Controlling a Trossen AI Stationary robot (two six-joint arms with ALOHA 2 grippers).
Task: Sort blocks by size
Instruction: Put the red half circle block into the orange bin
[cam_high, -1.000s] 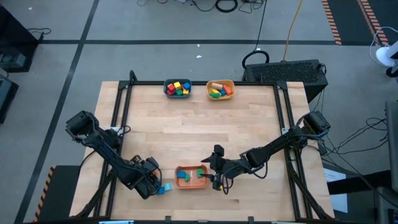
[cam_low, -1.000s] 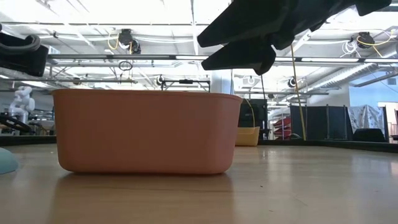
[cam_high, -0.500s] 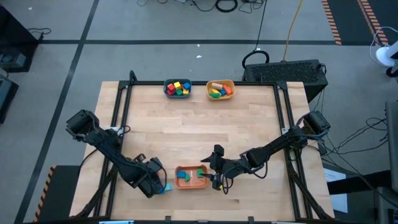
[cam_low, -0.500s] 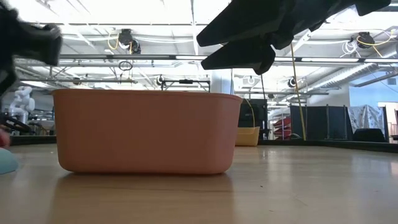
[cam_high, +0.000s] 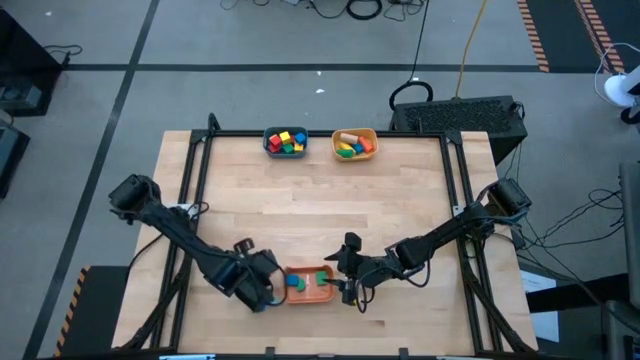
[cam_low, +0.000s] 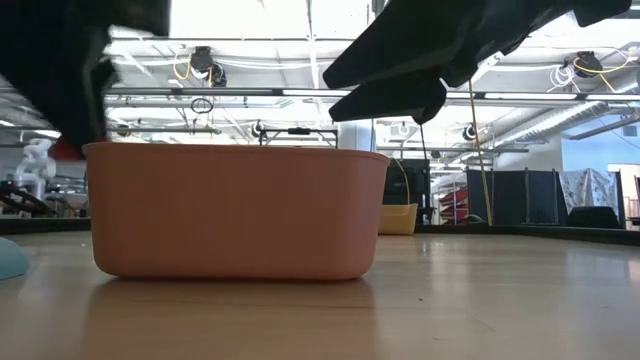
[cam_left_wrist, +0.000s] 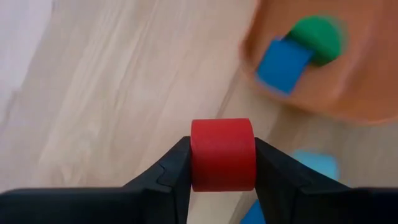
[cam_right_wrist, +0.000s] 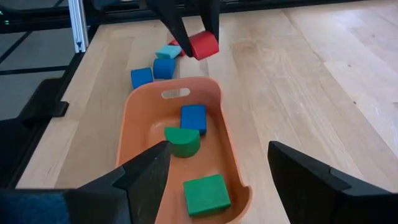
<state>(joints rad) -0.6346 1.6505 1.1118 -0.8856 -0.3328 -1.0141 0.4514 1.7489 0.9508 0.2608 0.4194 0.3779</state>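
Note:
The red block (cam_left_wrist: 222, 155) is still hanging short of the orange bowl's rim (cam_left_wrist: 249, 68), so I will move the block toward the bowl before my left gripper lets it go.
My left gripper (cam_high: 262, 288) is shut on a red block (cam_left_wrist: 222, 143) above the table, just left of the orange bowl (cam_high: 308, 283). The bowl holds a blue block (cam_right_wrist: 193, 118), a green half-round block (cam_right_wrist: 182, 141) and a green square block (cam_right_wrist: 206, 194). Two blue blocks (cam_right_wrist: 142, 77) (cam_right_wrist: 164, 67) and a light blue block (cam_right_wrist: 168, 51) lie on the table beyond the bowl's left end. My right gripper (cam_right_wrist: 217, 152) stands open above the bowl's right end, clear of the rim in the low view. My left gripper pinches the red block by two opposite sides (cam_left_wrist: 198, 163) between its two fingers (cam_left_wrist: 171, 177). The fingers come steeply from above, slanting down. The block is lifted clear of the table (cam_left_wrist: 112, 93), beside the orange bowl's left end.
A dark bowl (cam_high: 285, 142) and a yellow bowl (cam_high: 354, 144), both with coloured blocks, stand at the table's far edge. A black frame (cam_high: 195, 180) runs along the table's left, right and far sides. Bare wood (cam_high: 320, 210) lies between the bowls.
My left gripper has risen and gone toward the table's right edge, up to the orange bowl's left end, rolling its wrist as it went. The red block has come up from the table with it and now hangs clear. My right gripper has kept still.

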